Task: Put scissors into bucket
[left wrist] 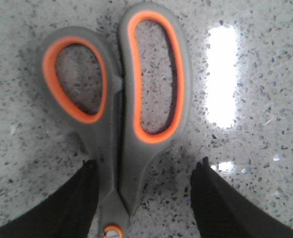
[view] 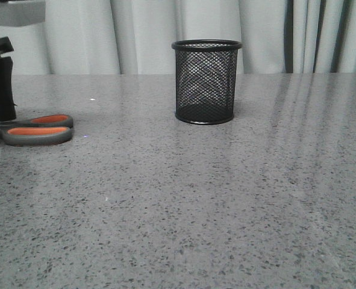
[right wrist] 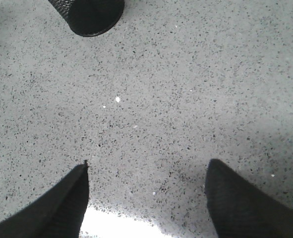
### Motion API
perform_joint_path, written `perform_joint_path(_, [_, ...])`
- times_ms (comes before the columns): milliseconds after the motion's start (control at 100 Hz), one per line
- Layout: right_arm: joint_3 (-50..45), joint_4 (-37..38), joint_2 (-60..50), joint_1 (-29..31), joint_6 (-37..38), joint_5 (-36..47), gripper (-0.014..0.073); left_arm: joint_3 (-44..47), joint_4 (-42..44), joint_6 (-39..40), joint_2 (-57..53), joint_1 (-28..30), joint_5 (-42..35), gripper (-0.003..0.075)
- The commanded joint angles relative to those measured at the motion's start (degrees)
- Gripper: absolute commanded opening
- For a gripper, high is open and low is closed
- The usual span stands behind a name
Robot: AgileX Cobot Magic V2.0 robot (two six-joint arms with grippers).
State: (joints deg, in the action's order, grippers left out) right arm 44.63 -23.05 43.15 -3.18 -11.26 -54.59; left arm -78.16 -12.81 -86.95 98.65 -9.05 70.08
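Note:
My fingers reach down near the table beside the grey neck (left wrist: 120, 173), so closing now would catch the scissors. My left gripper closes next.
The scissors (view: 38, 129) lie flat on the table at the far left, grey handles lined orange pointing right; their blades are hidden. In the left wrist view the scissors (left wrist: 131, 163) show close up, with the neck between my open left gripper (left wrist: 145, 171) jaws, one finger touching or nearly touching it. My left gripper (view: 0, 90) stands low over the scissors in the front view. The black mesh bucket (view: 206, 81) stands upright at the middle back; its base shows in the right wrist view (right wrist: 91, 15). My right gripper (right wrist: 147, 171) is open and empty above bare table.
The speckled grey table (view: 196, 198) spreads across the front view. Pale curtains (view: 135, 30) hang behind its far edge. Bright light reflections lie on the tabletop (left wrist: 223, 74).

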Motion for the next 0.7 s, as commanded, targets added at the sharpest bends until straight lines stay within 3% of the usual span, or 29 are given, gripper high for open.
perform_joint_path(0, [2.1, -1.3, 0.2, 0.1, -1.1, 2.7, 0.0449, -1.9, -1.7, -0.1, -1.1, -0.5, 0.7, 0.0386])
perform_joint_path(690, [2.1, -1.3, 0.2, 0.1, -1.4, 2.5, 0.0449, -2.0, -1.8, -0.1, -0.2, -0.5, -3.2, 0.0374])
